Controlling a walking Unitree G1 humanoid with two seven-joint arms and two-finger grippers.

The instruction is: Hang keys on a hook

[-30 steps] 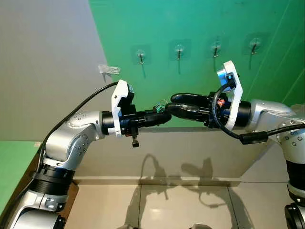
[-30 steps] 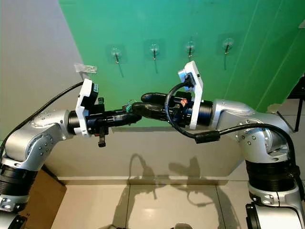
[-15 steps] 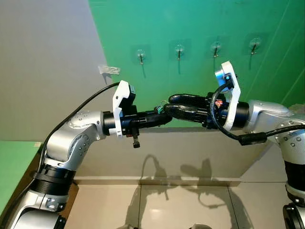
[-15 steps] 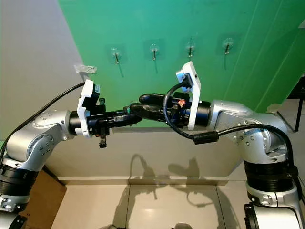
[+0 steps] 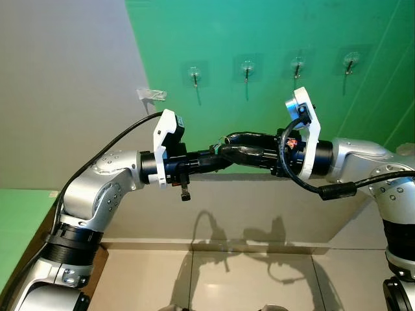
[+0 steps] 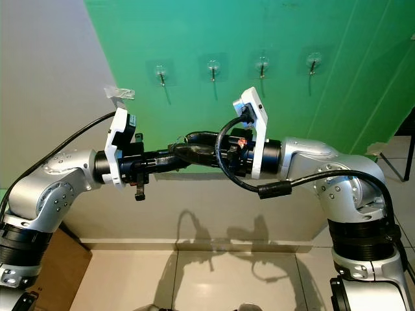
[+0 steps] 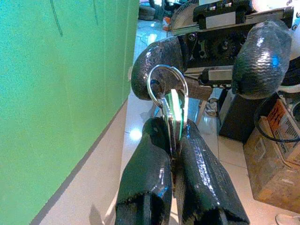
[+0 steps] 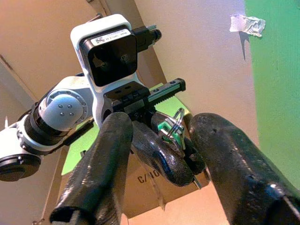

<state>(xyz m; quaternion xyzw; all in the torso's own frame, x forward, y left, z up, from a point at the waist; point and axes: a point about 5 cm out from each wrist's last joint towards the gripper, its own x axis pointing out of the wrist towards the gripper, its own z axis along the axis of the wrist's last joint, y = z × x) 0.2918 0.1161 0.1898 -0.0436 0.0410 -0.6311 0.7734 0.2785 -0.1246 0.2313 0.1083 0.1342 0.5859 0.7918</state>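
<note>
The left gripper's fingertips cover most of the keys, so the right gripper will next grab the silver ring (image 7: 167, 83) to hang the keys.
My left gripper (image 5: 219, 157) is shut on a small bunch of keys (image 7: 172, 112); their silver ring (image 7: 167, 83) and a green tag stick out past its fingertips. My right gripper (image 5: 228, 143) faces it from the right, open, with one finger (image 8: 115, 140) on each side of the left gripper's tips and the ring (image 8: 177, 123). Neither right finger presses on the keys. Both grippers are held at chest height in front of the green wall. Several small hooks (image 5: 194, 75) on clear pads sit in a row above them, the nearest just above the right wrist.
A scrap of clear tape (image 5: 150, 95) sticks to the grey wall left of the hooks. Below the green wall run a beige band and a tiled floor (image 5: 259, 278). A cardboard box (image 7: 276, 159) stands on the floor.
My right gripper has moved left toward the left gripper, so its fingers now straddle the key ring. The left arm has held still with the keys.
</note>
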